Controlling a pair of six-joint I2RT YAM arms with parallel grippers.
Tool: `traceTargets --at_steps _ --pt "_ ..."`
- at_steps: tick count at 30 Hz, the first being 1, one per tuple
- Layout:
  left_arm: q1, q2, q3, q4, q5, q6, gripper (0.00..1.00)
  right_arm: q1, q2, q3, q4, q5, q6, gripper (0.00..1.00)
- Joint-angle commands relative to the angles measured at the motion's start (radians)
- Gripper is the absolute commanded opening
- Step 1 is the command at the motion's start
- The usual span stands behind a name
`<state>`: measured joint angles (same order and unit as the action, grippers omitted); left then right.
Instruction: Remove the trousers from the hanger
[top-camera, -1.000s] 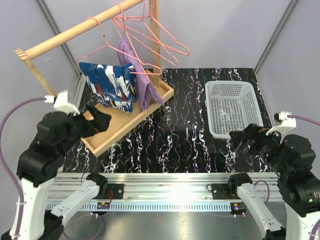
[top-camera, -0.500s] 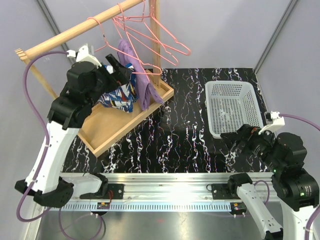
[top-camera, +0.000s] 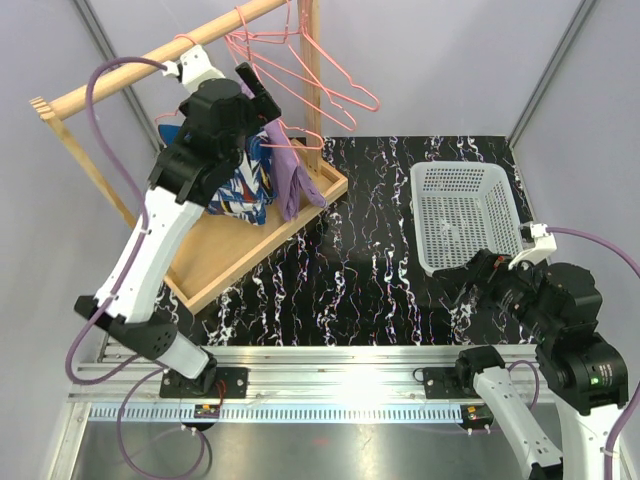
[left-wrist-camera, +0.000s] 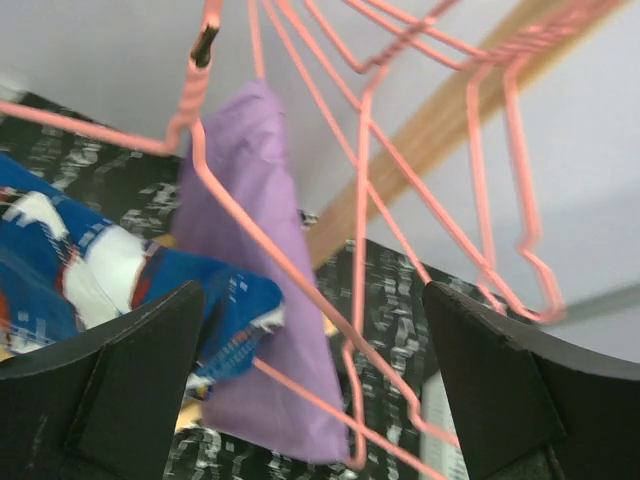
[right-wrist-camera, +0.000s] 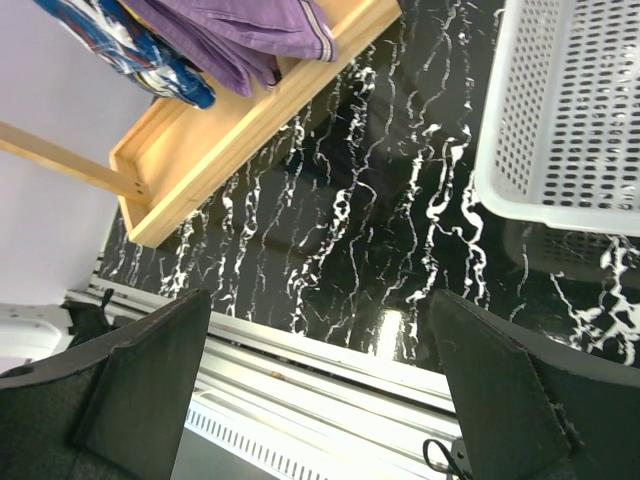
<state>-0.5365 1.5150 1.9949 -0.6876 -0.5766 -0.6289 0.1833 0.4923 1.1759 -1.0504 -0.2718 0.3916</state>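
I will use my left gripper to grab the blue shorts' pink hanger by the bare sloping wire near its twisted neck (left-wrist-camera: 233, 208), which leaves the shorts free to remove.
The dark blue shorts (top-camera: 236, 186) with white and red splashes and the lilac shorts (top-camera: 291, 176) hang on pink wire hangers (top-camera: 300, 70) from the wooden rod (top-camera: 120, 82). My left gripper (top-camera: 264, 100) is open and raised beside the hangers, just above the shorts. In the left wrist view its gap (left-wrist-camera: 310, 385) frames the lilac shorts (left-wrist-camera: 250, 250), with the blue shorts (left-wrist-camera: 80, 280) at left and hanger wires (left-wrist-camera: 420, 150) crossing. My right gripper (top-camera: 480, 274) is open and empty, low by the basket; its wrist view shows both shorts (right-wrist-camera: 240, 30) far off.
A white perforated basket (top-camera: 465, 215) stands at the right, also seen in the right wrist view (right-wrist-camera: 570, 110). The rack's wooden base tray (top-camera: 215, 255) lies under the shorts. Empty pink hangers stick out right of the rack's post (top-camera: 312, 60).
My left arm has swung up from low beside the rack's base to the hangers at the rod. My right gripper has shifted slightly toward the basket's near corner.
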Motion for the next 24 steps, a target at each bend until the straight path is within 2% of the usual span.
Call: traceTargets --at_steps 1,4,6,7,10,15,17,22,24 --pt "-0.003 0.104 0.138 -0.085 -0.187 0.070 0.93 0.007 -0.015 -0.022 0.070 -0.059 0.032 0.99" --pt "-0.002 0.160 0.249 -0.176 -0.259 0.096 0.84 0.007 -0.023 -0.047 0.072 -0.067 0.033 0.99" --pt "-0.002 0.165 0.239 -0.184 -0.293 0.113 0.78 0.007 -0.024 -0.056 0.072 -0.060 0.032 0.99" --pt "-0.005 0.157 0.231 -0.188 -0.307 0.120 0.70 0.007 -0.024 -0.059 0.072 -0.060 0.033 0.99" --pt "-0.016 0.117 0.182 -0.185 -0.380 0.135 0.58 0.007 -0.021 -0.062 0.078 -0.064 0.035 0.99" --pt "-0.025 0.010 0.070 -0.168 -0.420 0.153 0.52 0.007 -0.018 -0.079 0.086 -0.066 0.046 0.99" --pt "-0.025 -0.019 0.015 -0.145 -0.427 0.170 0.45 0.007 -0.018 -0.084 0.095 -0.072 0.050 1.00" --pt "-0.008 -0.044 -0.027 -0.121 -0.399 0.210 0.44 0.007 -0.012 -0.088 0.104 -0.083 0.059 1.00" --pt "0.006 -0.038 -0.022 -0.130 -0.379 0.212 0.37 0.007 -0.008 -0.078 0.098 -0.078 0.053 0.99"
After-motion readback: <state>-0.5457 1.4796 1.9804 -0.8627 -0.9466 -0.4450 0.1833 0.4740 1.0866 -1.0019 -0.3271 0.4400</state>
